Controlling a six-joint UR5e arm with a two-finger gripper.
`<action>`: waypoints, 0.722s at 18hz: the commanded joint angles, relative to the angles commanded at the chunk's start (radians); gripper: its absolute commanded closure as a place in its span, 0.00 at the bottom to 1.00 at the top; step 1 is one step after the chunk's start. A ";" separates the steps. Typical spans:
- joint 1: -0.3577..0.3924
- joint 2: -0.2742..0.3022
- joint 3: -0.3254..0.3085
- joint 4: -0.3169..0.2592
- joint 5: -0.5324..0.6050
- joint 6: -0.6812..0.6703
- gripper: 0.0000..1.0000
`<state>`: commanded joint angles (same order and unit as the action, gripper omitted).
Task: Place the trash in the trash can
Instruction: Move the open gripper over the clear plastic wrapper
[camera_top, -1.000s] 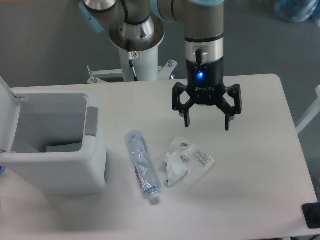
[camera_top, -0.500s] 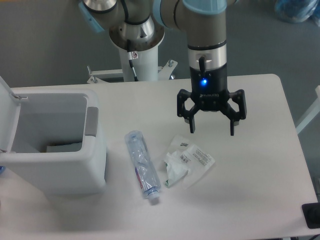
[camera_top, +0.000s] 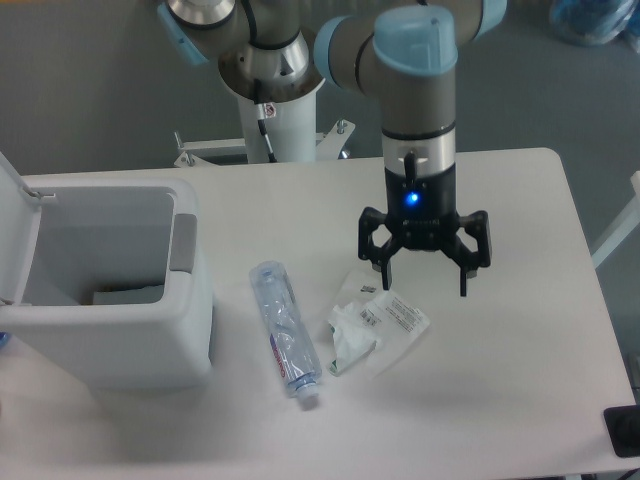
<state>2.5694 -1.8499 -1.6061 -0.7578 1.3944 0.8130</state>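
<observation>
The clear wrapper should go into the trash can, so my gripper will grab its crumpled edge (camera_top: 345, 338).
Two pieces of trash lie on the white table (camera_top: 520, 350). The crumpled clear wrapper (camera_top: 372, 324) with a white printed label rests in the middle. Left of it lies the crushed clear bottle (camera_top: 285, 329), white cap pointing toward the front edge. My gripper (camera_top: 424, 284) hangs open well above the wrapper's upper right part, fingers spread and pointing down, holding nothing. The trash can (camera_top: 105, 290) stands at the left with its lid flipped up and its mouth open.
The arm's white pedestal (camera_top: 272, 120) rises behind the table's back edge. A dark object (camera_top: 623, 430) sits at the table's front right corner. Something flat lies at the bottom inside the bin.
The gripper has come down and shifted slightly right and toward the front, closing in on the wrapper. It stays open. The trash and bin have not moved.
</observation>
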 joint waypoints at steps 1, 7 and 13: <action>0.000 -0.008 0.006 0.000 -0.003 0.006 0.00; 0.014 -0.034 0.005 -0.012 -0.087 0.095 0.00; 0.003 -0.074 -0.064 -0.015 -0.083 0.279 0.00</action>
<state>2.5725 -1.9235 -1.6703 -0.7731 1.3115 1.0917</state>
